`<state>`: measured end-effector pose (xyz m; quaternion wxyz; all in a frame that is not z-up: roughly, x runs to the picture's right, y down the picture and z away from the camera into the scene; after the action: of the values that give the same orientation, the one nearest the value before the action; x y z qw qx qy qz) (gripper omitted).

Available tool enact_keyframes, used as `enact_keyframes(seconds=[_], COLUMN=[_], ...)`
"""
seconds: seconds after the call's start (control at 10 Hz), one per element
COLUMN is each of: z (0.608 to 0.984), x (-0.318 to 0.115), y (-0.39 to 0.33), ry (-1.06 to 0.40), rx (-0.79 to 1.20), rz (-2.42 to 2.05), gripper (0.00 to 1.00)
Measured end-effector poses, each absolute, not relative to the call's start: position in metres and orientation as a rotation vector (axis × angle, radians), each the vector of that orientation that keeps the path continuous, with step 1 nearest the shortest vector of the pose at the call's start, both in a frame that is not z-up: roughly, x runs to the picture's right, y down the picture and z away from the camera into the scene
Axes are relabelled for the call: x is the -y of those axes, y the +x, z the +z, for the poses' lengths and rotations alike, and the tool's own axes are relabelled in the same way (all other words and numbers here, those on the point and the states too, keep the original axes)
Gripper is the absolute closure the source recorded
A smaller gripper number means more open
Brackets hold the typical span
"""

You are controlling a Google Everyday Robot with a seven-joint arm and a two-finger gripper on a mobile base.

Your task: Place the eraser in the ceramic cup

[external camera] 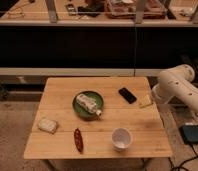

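Note:
The black eraser should go in the ceramic cup (pixel 121 138), so my gripper will next grip the eraser by its long sides.
The eraser (pixel 127 95), a small flat black block, lies on the wooden table (pixel 137 120) right of centre, towards the back. The ceramic cup (pixel 121 138), small, round and white, stands upright near the table's front edge, empty as far as I can see. My white arm (pixel 174 90) reaches in from the right. Its gripper (pixel 145 101) hangs over the table's right edge, just right of the eraser and apart from it. It is open and holds nothing.
A green plate (pixel 79 111) at mid-table carries a pale wrapped item (pixel 88 103). A whitish lumpy block (pixel 47 125) lies at the front left, a reddish-brown stick (pixel 78 139) left of the cup. A dark counter runs behind the table. A blue-grey box (pixel 193 133) with cables sits on the floor at right.

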<state>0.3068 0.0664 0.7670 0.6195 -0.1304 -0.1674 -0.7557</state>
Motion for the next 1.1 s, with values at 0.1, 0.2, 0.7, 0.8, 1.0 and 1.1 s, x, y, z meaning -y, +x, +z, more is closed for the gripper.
enact_keyframes(seconds=[0.1,0.2,0.7,0.8,1.0,1.1], z=[0.773,0.783,0.793,0.797,0.825,0.837], x=[-0.052,-0.036,-0.02,-0.017,0.011,0.023], y=[0.304,0.303,0.302,0.302,0.294,0.291], ry=[-0.228,-0.15,-0.077,-0.064,0.03,0.068], rx=[0.351,0.309,0.27,0.272,0.257,0.245], rz=[-1.795,-1.861,-1.921,-1.928,-1.954,-1.963], gripper=[0.2,0.2,0.2,0.2,0.2,0.2])
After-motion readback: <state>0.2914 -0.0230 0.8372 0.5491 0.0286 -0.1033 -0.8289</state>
